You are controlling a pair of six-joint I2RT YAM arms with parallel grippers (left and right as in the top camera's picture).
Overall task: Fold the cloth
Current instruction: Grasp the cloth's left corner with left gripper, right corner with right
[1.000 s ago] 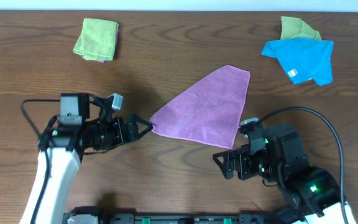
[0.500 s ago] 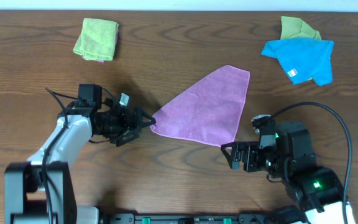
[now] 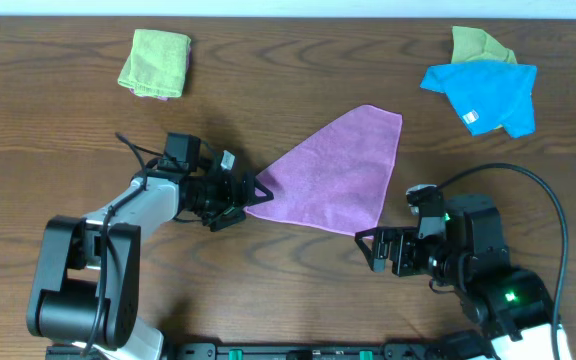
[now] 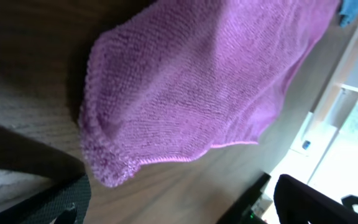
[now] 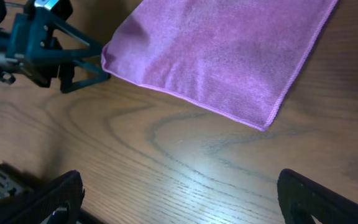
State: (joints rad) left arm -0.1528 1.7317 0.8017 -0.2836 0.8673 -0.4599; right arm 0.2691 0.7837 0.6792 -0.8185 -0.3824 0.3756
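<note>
I should take hold of the purple cloth (image 3: 333, 175) by its corner tip (image 3: 252, 206) with my left gripper, so the cloth's other near corner stays free for my right gripper.
A purple cloth (image 3: 333, 175) lies on the wooden table, folded into a triangle; it also shows in the left wrist view (image 4: 191, 87) and the right wrist view (image 5: 222, 56). My left gripper (image 3: 258, 193) is open at the cloth's left corner, its fingers on either side of the tip, which shows just ahead of the jaws (image 4: 179, 208). My right gripper (image 3: 368, 250) is open and empty over bare wood, just below the cloth's lower right corner (image 5: 179, 205). The left gripper also shows in the right wrist view (image 5: 86, 59).
A folded green cloth (image 3: 155, 63) lies at the back left. A blue cloth (image 3: 483, 93) overlaps another green cloth (image 3: 476, 45) at the back right. The table's front edge runs just below both arms.
My left gripper has moved right up to the purple cloth's left corner. The right arm shifted slightly right at first, then held still. The cloth has not moved.
</note>
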